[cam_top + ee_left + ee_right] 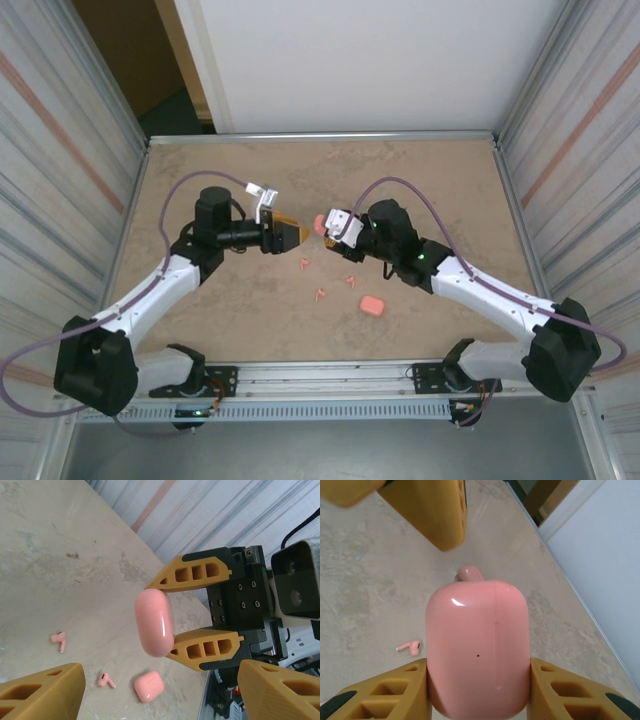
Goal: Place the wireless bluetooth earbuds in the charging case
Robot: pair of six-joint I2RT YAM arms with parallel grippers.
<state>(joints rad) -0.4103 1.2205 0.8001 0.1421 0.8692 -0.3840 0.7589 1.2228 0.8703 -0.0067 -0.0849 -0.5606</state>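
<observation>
The charging case (320,225) (154,622) has to have its lid free to open for putting in the earbuds, so my left gripper will next grab the case across its broad sides, below the lid.
My right gripper (326,224) is shut on a closed, glossy pink charging case (477,630) and holds it above the table; the case (154,622) sits clamped between that gripper's two orange fingers. My left gripper (292,236) faces it from the left, open (160,692) and holding nothing, a short gap from the case. Tiny pink earbuds lie on the table below: one (58,641), a second (105,680), and one (410,647) left of the held case. Several earbuds (350,281) are scattered between the arms.
A second pink case (372,304) lies closed on the tan tabletop (230,320) near the front, right of the earbuds; it (148,686) also appears below the right gripper in the left wrist view. Corrugated walls (60,200) flank the table on both sides.
</observation>
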